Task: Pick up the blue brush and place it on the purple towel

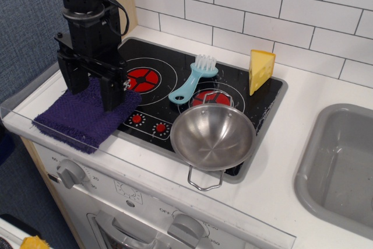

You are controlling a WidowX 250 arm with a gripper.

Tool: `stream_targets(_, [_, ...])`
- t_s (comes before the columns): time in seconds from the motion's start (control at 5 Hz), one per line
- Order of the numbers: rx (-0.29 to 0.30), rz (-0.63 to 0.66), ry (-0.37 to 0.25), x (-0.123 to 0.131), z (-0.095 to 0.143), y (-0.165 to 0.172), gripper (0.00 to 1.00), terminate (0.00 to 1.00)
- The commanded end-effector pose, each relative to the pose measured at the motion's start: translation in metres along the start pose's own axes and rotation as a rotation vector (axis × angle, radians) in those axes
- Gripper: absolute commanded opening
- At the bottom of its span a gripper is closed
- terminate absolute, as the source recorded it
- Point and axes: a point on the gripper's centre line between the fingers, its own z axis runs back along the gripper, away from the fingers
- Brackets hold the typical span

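Note:
Next, the gripper picks up the blue brush by its handle just below the bristle head point(196, 76) to put it on the purple towel point(81, 118).
The blue brush point(191, 80) lies on the black stovetop point(262, 106), white bristles toward the back wall, handle with its rounded hole pointing toward the front. The purple towel point(81, 118) lies flat at the left end of the counter, partly over the stove's left edge. My black gripper point(92, 93) hangs over the towel, well to the left of the brush. Its two fingers point(111, 94) point down, spread apart, with nothing between them.
A steel bowl point(213, 137) with a wire handle sits at the stove's front right, just in front of the brush. A yellow cheese wedge point(260, 70) stands at the stove's back right. A grey sink point(344, 161) is at the far right. White tiled wall behind.

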Motion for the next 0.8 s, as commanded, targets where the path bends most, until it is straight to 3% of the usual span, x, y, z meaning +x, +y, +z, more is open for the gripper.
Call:
stream_targets(0.0, [0.0, 0.0, 0.0, 0.0, 0.0, 0.0, 1.0, 0.0])
stream_targets(0.4, [0.037, -0.012, 0.012, 0.074, -0.01, -0.021, 1.0, 0.0])
stream_targets(0.6, [0.029, -0.032, -0.029, 0.114, -0.009, -0.033, 1.0, 0.0])
